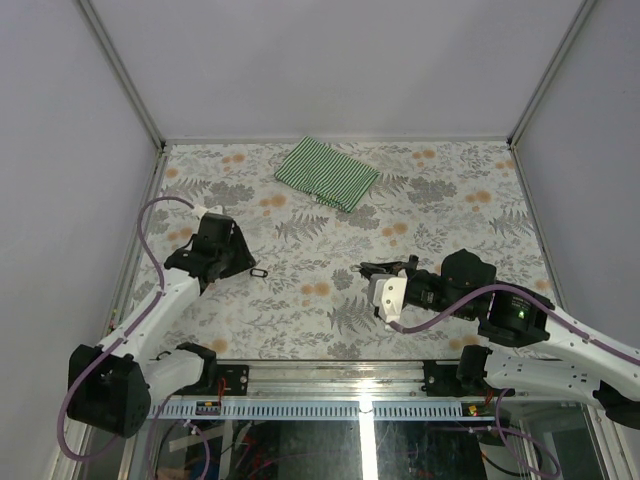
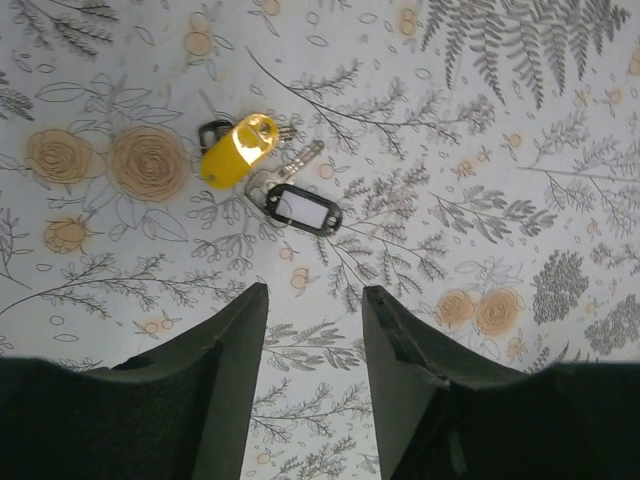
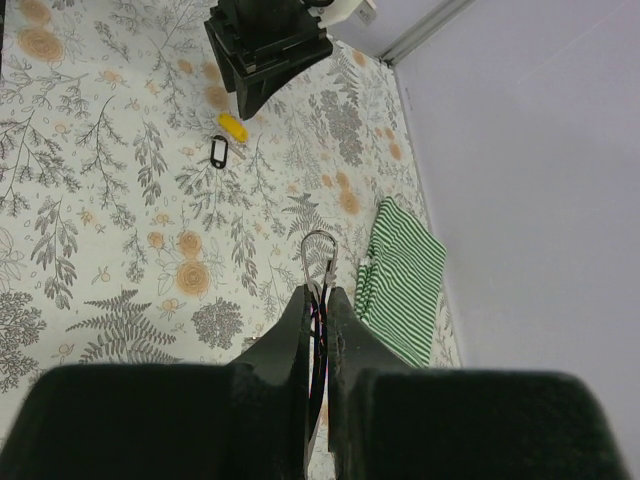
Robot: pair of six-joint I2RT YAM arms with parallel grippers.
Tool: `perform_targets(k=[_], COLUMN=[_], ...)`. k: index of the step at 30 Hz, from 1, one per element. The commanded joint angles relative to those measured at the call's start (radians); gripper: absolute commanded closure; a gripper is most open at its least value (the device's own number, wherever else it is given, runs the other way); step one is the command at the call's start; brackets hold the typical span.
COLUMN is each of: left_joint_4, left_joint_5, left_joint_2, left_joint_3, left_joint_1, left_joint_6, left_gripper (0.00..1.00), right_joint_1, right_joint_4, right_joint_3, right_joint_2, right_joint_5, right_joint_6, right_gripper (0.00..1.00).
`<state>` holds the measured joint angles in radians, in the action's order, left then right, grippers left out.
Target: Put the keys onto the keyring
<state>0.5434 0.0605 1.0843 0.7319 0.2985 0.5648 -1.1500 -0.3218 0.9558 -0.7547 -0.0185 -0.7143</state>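
Note:
My left gripper should grab the yellow tag by its small metal ring next. The tag can then be brought to the big keyring that my right gripper holds.
Two silver keys lie together on the floral table cover, one with a yellow tag (image 2: 237,150), one with a black tag (image 2: 303,208). The black tag also shows in the top view (image 1: 259,272) and in the right wrist view (image 3: 219,152). My left gripper (image 2: 315,300) is open and empty, hovering just short of the keys. My right gripper (image 3: 318,292) is shut on the keyring (image 3: 318,250). A thin silver wire loop sticks out past the fingertips, held above the table at centre right. The keyring's red tag hangs from the ring, outside the fingers.
A folded green-and-white striped cloth (image 1: 326,173) lies at the back middle of the table and also shows in the right wrist view (image 3: 402,280). Grey walls close the table on three sides. The left gripper (image 3: 265,40) faces the right one across the cover.

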Motion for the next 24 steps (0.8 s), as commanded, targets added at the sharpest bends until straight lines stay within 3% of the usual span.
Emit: perform_targets(k=[1,10,24], left_joint_4=[-0.099,-0.191,-0.348], left_joint_5=[0.01,0.001,0.018], left_joint_2=[-0.027,0.0,0.148], left_joint_3=[-0.043,-0.135,-0.176], left_joint_1=[-0.068,-0.195,-0.255], left_joint_6=[0.029,0.057,0.08], left_gripper=[0.55,0.56,0.58], right_joint_1=[-0.003,-0.003,-0.002], right_joint_4=[0.029,0.022,0.013], right_joint_3=[0.009,0.014,0.016], right_joint_2=[0.004,-0.007,-0.018], right_joint_5=[0.011,0.01,-0.003], right_joint_6=[0.014,0.024,0.028], right_gripper=[1.0,1.0,1.0])
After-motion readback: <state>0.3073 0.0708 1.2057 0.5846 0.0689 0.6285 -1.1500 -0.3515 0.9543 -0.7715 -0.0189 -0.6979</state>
